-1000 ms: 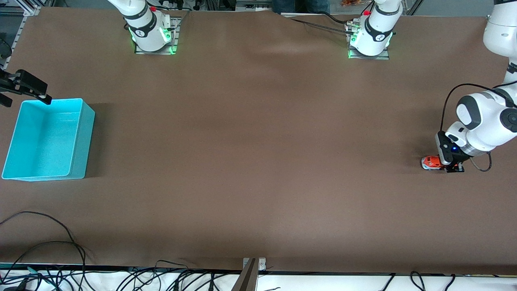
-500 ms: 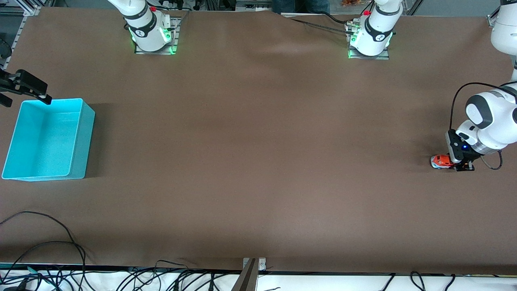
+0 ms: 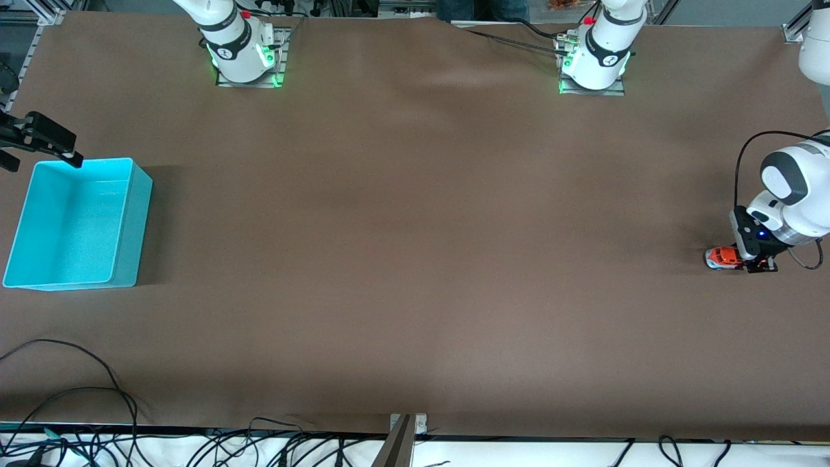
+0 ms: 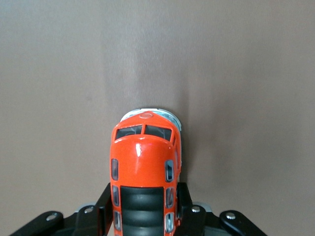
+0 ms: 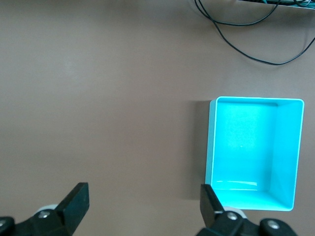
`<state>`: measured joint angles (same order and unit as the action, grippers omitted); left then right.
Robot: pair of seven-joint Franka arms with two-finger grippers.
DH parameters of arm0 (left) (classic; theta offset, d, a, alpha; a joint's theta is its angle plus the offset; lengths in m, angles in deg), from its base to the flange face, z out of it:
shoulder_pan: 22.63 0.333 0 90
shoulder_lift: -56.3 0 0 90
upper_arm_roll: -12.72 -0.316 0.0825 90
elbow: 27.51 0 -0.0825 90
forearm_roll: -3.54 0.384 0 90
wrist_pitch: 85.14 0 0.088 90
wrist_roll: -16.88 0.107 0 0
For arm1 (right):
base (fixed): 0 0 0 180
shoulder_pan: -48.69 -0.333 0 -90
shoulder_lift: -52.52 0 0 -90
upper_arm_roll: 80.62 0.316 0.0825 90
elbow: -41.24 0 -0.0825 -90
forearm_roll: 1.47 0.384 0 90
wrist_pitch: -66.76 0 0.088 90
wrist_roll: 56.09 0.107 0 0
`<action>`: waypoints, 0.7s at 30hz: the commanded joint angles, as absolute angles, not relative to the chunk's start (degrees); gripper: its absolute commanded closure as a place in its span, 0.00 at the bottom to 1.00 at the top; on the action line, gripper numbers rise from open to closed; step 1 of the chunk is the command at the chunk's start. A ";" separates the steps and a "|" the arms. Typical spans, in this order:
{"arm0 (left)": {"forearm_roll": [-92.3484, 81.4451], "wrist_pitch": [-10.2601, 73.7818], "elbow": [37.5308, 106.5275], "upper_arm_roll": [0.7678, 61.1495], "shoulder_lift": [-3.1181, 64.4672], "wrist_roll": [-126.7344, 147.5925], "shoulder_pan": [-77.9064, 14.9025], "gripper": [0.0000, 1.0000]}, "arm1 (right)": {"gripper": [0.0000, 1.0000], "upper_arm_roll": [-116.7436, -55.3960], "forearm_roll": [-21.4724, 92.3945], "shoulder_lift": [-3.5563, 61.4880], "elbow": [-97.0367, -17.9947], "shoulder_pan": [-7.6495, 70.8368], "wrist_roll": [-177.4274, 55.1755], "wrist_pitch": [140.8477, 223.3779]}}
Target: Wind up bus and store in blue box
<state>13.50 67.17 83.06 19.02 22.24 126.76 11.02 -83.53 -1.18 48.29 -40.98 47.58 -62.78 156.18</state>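
Note:
I should let go with my left gripper now. The bus is low on the brown table between the gripper's fingers, so the bus would stay standing.
The bus, orange-red with a dark roof window, sits low on the brown table at the left arm's end. My left gripper is shut on its rear sides. In the left wrist view the bus points away from the gripper, with a black finger against each flank. The blue box stands empty at the right arm's end. My right gripper hangs open beside the box's corner, holding nothing. In the right wrist view the gripper stands wide over bare table next to the blue box.
Black cables trail along the table edge nearest the camera, and a metal bracket sticks up at its middle. The two arm bases stand along the table edge farthest from the camera. The table's end lies close to the bus.
My left gripper has drawn the bus backwards along the table toward the left arm's end. The right arm and the blue box have stayed still.

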 commanded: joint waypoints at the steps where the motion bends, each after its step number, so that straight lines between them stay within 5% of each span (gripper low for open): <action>1: 14.53 67.00 82.09 18.96 17.36 129.03 12.62 0.64 | 0.00 -83.43 -2.00 48.12 -40.23 47.73 -62.86 155.61; 4: 14.53 67.00 82.09 19.05 17.45 129.03 12.70 0.54 | 0.00 -83.43 -2.00 48.12 -40.23 47.73 -62.77 155.61; 7: 14.26 67.00 82.09 19.05 17.80 129.12 12.79 0.00 | 0.00 -83.43 -2.00 48.12 -40.23 47.81 -62.77 155.70; 21: 14.26 58.75 81.48 20.36 25.27 128.41 11.91 0.00 | 0.00 -83.43 -2.00 48.12 -40.23 47.81 -62.77 155.61</action>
<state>13.50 64.16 81.72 19.60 20.97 127.69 11.89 -83.56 -1.21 48.29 -40.98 47.60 -62.78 156.19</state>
